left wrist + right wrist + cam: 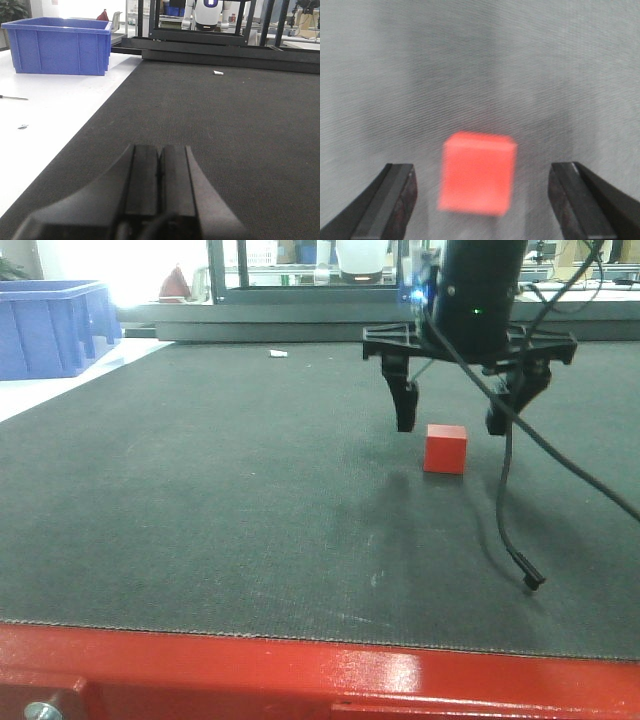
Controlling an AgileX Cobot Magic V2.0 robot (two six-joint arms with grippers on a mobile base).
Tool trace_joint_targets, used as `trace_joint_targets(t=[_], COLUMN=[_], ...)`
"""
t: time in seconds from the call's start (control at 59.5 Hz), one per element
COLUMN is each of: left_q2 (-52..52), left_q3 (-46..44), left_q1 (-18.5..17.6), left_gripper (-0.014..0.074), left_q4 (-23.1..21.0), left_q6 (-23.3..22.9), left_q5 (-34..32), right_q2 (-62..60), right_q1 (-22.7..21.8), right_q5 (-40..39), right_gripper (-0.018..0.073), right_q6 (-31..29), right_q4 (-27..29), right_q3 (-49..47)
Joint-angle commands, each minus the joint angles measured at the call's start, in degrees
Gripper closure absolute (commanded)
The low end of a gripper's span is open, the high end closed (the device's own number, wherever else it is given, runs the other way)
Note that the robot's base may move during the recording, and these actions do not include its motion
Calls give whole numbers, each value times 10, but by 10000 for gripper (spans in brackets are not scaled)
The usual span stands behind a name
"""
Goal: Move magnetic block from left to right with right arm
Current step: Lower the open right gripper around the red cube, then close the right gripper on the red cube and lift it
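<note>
The magnetic block should next be grabbed by its opposite sides with my right gripper. Then I will carry it off the dark mat point(220, 500).
The magnetic block point(445, 448), a small plain red cube, rests on the dark mat point(220, 500). My right gripper point(452, 424) hangs open just above it, one finger on each side, touching nothing. In the right wrist view the magnetic block point(477, 172) lies blurred between the two spread fingers, and the right gripper point(482, 192) holds nothing. My left gripper point(160, 150) is shut with nothing in it, well up over the mat near its left edge.
A blue plastic bin point(57, 45) stands on the white table at the far left. A small white scrap point(277, 354) lies at the back of the mat. A loose black cable point(525, 570) dangles from the right arm. The red table edge point(300, 670) runs along the front.
</note>
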Motion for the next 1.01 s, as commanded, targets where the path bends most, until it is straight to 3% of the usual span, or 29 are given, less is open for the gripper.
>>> trace_joint_targets(t=[0.0, 0.336, 0.42, 0.538, 0.605, 0.807, 0.992], left_q2=[-8, -8, -8, -8, -8, -8, -8], left_q3=[6, 6, 6, 6, 6, 6, 6], left_q1=[-1, -1, -1, -1, -1, -1, -1], left_gripper=[713, 713, 713, 713, 713, 713, 712], left_q4=[0, 0, 0, 0, 0, 0, 0], left_q6=[-2, -2, -2, -2, -2, -2, -2], left_q5=[-51, -51, -51, -51, -51, -51, -51], right_q2=[-28, 0, 1, 1, -2, -42, -128], right_q1=[-7, -8, -8, -8, -8, -11, -25], right_q5=[-29, -52, -53, -53, -52, -46, -47], right_gripper=[-73, -48, 55, 277, 340, 344, 344], right_q6=[-1, -1, -1, -1, -1, -24, -115], right_q4=[-17, 11, 10, 10, 8, -14, -18], right_q3=[-20, -20, -20, -20, -24, -42, -4])
